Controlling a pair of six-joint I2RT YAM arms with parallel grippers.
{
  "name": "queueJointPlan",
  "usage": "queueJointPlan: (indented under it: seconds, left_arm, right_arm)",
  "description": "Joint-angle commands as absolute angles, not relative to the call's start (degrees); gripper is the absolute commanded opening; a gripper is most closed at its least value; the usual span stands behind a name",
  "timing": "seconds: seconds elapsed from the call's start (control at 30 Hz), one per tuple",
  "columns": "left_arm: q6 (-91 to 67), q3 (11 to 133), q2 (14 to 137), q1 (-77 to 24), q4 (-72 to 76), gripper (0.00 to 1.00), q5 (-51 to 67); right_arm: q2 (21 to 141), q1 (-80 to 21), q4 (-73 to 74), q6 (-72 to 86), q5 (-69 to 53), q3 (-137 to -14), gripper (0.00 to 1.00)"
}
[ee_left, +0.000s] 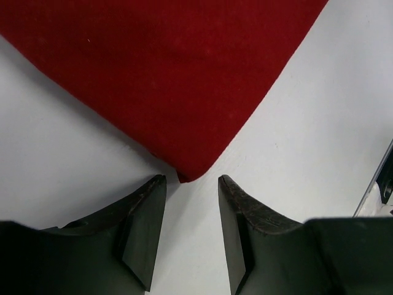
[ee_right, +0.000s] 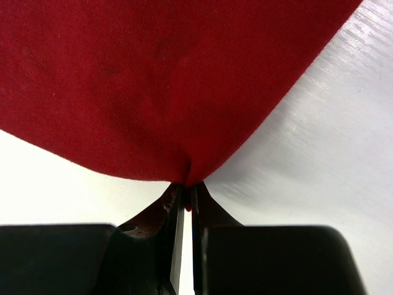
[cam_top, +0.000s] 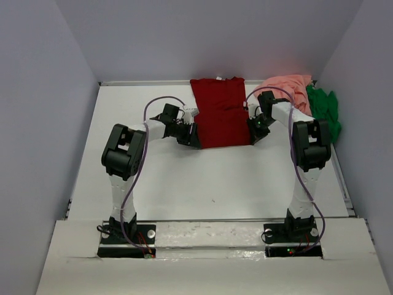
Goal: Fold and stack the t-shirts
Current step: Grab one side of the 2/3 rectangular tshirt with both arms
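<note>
My left gripper pinches the dark red t-shirt's loose near corner next, matching my right gripper's corner, to fold the t-shirt's near edge over evenly.
A dark red t-shirt [cam_top: 221,117] lies flat as a folded strip at the back middle of the table. My left gripper [cam_top: 193,136] stands open at its near left corner; in the left wrist view that corner [ee_left: 187,172] lies just ahead of the spread fingertips [ee_left: 191,179], not touching them. My right gripper [cam_top: 253,130] is shut on the near right corner, the cloth [ee_right: 184,92] pinched and puckered between the tips [ee_right: 187,187]. A salmon pink t-shirt [cam_top: 288,87] and a bright green t-shirt [cam_top: 325,109] lie crumpled at the back right.
Grey walls enclose the white table [cam_top: 215,184] on three sides. The pink and green heap lies against the right wall, right behind the right arm's elbow [cam_top: 310,144]. Both arm bases stand at the near edge.
</note>
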State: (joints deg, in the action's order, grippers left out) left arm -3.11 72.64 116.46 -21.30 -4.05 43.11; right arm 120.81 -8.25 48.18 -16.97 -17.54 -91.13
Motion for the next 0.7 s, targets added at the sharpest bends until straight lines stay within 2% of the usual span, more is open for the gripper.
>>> queueJointPlan:
  seconds: [0.0,0.1,0.43,0.53,0.57,0.67]
  left_arm:
    - [-3.1,74.6,118.6,-22.1,-5.3,0.53,43.2]
    - [-2.1,77.2,120.4,-23.2,-7.5,0.46,43.6]
    - [-1.1,79.3,122.3,-25.0,-9.0,0.45,44.2]
    - [-0.4,79.2,121.7,-25.1,-9.5,0.35,43.7]
    - [-0.4,79.3,121.6,-25.2,-9.7,0.27,43.1]
    - [1.2,79.3,120.8,-25.1,-10.5,0.15,42.5]
  right_arm:
    - [122.4,-8.2,50.2,-17.9,-15.7,-91.0,0.0]
    - [122.4,-8.2,50.2,-17.9,-15.6,-91.1,0.0]
    - [123.0,-8.2,50.4,-18.3,-15.4,-91.6,0.0]
    - [123.0,-8.2,50.5,-18.5,-15.4,-91.5,0.0]
    - [123.0,-8.2,50.5,-18.5,-15.4,-91.3,0.0]
    - [122.3,-8.2,50.5,-18.5,-15.7,-91.1,0.0]
